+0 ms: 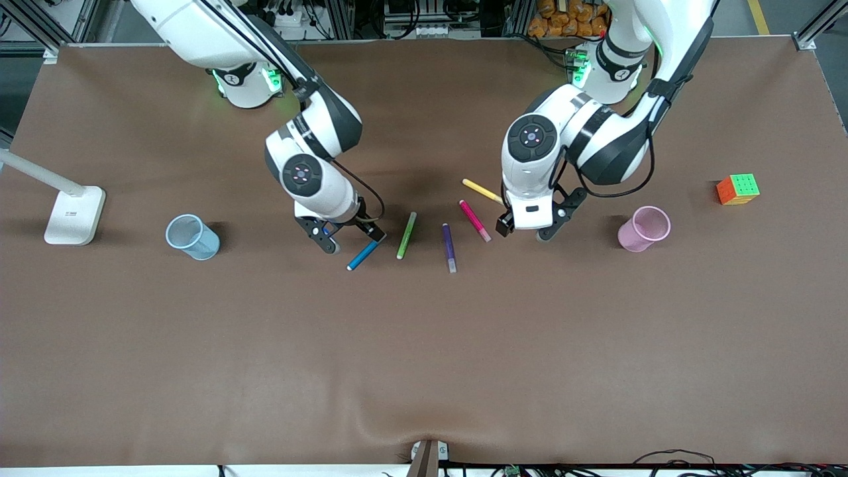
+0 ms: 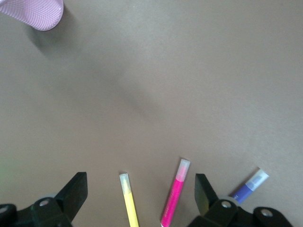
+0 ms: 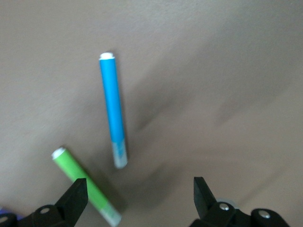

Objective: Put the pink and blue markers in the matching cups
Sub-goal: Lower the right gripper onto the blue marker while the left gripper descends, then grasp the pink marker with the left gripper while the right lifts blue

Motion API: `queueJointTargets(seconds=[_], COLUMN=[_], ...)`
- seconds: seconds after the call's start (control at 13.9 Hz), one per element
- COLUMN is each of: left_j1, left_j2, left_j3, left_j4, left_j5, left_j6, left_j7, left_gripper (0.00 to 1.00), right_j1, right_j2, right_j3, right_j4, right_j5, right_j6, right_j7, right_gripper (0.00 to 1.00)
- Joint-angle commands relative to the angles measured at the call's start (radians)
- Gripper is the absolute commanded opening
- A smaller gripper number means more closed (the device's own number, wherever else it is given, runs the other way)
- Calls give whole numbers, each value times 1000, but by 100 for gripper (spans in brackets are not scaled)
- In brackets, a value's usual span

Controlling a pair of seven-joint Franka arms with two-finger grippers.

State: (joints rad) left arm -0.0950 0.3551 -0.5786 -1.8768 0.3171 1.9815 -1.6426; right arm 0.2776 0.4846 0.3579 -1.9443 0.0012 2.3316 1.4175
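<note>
I should next grab the blue marker by its translucent end with the cap (image 3: 120,154), so my right gripper can put it in the pale blue cup.
The blue marker (image 1: 363,256) lies on the brown table; in the right wrist view it (image 3: 112,109) lies ahead of the open fingers. My right gripper (image 1: 351,237) (image 3: 139,191) is open and empty, low over the marker's capped end. The pink marker (image 1: 475,220) (image 2: 175,198) lies beside the yellow marker. My left gripper (image 1: 527,228) (image 2: 140,189) is open and empty, well above the table beside the pink marker; its wrist view shows both markers between the fingers. The pale blue cup (image 1: 192,236) stands toward the right arm's end, the pale pink cup (image 1: 643,228) (image 2: 35,12) toward the left arm's end.
A lime-green marker (image 1: 406,235) (image 3: 85,187) and a purple marker (image 1: 449,247) (image 2: 251,186) lie between the blue and pink ones. A yellow marker (image 1: 482,191) (image 2: 128,198) lies by the left gripper. A colour cube (image 1: 737,189) and a white lamp base (image 1: 74,213) stand at the table's ends.
</note>
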Motion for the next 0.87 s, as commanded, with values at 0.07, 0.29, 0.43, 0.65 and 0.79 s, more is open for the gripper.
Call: queueJointTargets(seconds=[0.07, 0.29, 0.43, 0.65, 0.79], left_j1=[-20, -22, -17, -25, -63], left_j2=[19, 22, 21, 21, 27], left_j3=[-4, -4, -4, -4, -4], left_j4=[-24, -65, -99, -143, -147], left_j5=[27, 27, 27, 27, 28], left_j6=[10, 80, 140, 226, 252], left_j7=[-87, -152, -175, -195, -212], left_gripper=[100, 100, 100, 100, 100], right_j1=[6, 11, 11, 25, 25], right_j2=[69, 112, 127, 147, 150], right_j3=[0, 0, 0, 0, 0], right_j4=[15, 22, 25, 30, 30], right_j5=[-56, -59, -59, -70, -72], right_j6=[109, 176, 179, 193, 195], right_j7=[101, 141, 141, 141, 141], right_gripper=[89, 76, 65, 58, 54])
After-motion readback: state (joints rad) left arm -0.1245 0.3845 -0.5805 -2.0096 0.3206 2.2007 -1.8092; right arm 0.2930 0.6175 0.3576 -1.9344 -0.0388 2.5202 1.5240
